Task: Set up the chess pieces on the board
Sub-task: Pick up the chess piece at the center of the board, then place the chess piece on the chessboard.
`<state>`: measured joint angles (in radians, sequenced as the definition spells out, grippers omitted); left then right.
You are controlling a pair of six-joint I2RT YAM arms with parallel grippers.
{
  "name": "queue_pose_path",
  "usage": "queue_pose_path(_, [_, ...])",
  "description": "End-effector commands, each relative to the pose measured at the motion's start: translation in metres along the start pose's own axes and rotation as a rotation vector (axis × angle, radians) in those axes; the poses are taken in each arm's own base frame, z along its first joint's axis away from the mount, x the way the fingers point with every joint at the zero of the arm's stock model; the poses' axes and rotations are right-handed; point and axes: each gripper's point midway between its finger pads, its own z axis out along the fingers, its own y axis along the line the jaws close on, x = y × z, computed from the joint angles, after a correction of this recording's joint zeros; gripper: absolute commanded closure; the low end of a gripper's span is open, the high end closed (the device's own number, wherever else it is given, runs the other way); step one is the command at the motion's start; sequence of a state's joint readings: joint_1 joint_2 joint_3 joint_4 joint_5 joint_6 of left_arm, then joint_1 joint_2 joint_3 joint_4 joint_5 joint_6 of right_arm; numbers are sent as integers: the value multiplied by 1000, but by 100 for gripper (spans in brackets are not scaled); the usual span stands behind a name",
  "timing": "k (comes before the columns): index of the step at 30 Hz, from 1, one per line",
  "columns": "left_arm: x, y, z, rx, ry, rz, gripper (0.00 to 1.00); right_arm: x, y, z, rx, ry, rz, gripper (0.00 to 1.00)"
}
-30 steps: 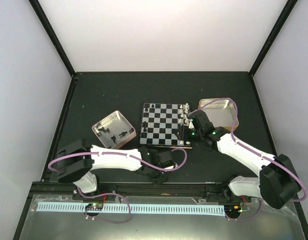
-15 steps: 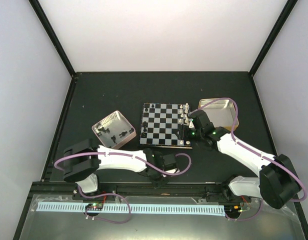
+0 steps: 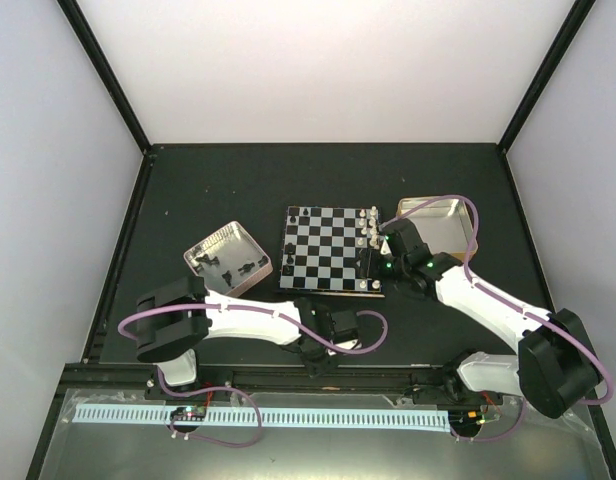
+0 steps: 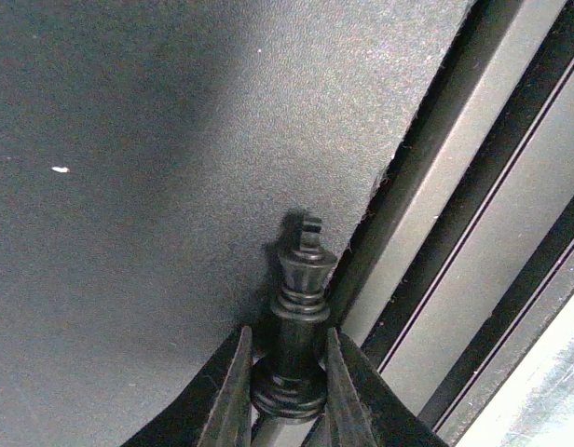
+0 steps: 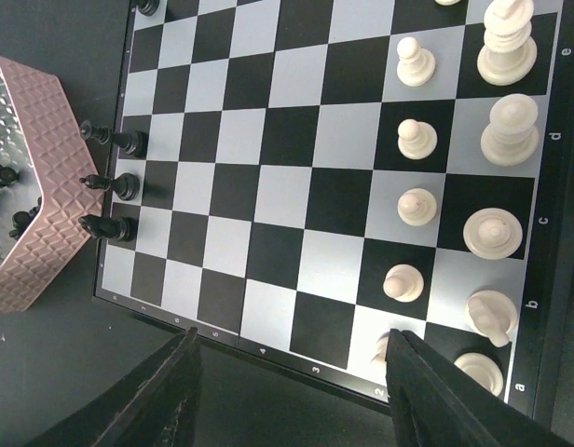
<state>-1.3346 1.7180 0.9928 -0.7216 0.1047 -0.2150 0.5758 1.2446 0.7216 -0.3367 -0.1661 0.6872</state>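
The black king has to stand on the board (image 3: 323, 262) on its round base, so my right gripper needs to grab the king by its head next and leave that base free.
The board (image 3: 323, 262) lies mid-table, with white pieces along its right side and a few black chess pieces (image 3: 290, 258) along its left edge. In the left wrist view my left gripper (image 4: 287, 333) is shut on the base of a black king (image 4: 301, 298), which lies at the mat's near edge beside the metal rail. From the top view my left gripper (image 3: 314, 357) is low at the near edge. My right gripper (image 5: 294, 340) hangs open over the board's (image 5: 278, 186) near edge with nothing between its fingers. Several black pieces (image 5: 119, 186) stand on the left column.
A pink-rimmed tin (image 3: 226, 260) holding more black pieces sits left of the board, close to its edge. A gold-rimmed tin (image 3: 433, 218) stands behind the right arm. White pieces (image 5: 417, 205) fill two columns by the right finger. Metal rails (image 4: 473, 214) run along the mat edge.
My left arm has swung toward the near edge and its jaws have narrowed onto the black king. The right arm has barely moved.
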Motion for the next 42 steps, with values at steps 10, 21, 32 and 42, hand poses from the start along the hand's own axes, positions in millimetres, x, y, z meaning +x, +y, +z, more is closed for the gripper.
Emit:
queue_pose_path(10, [-35,44,-51,-142,-258,-71,91,-32,23,-26,-168,-73,54,45])
queue_pose_path(21, [-80,100,-145,11,-701,-342,91,-47,51,-53,-321,-108,-49,45])
queue_pose_path(32, [-92,113,-202,183,-943,-332,89,-19,118,-71,-659,39,-263,38])
queue_pose_path(42, [-87,116,-188,200,-919,-353,89,5,129,-67,-746,163,-297,51])
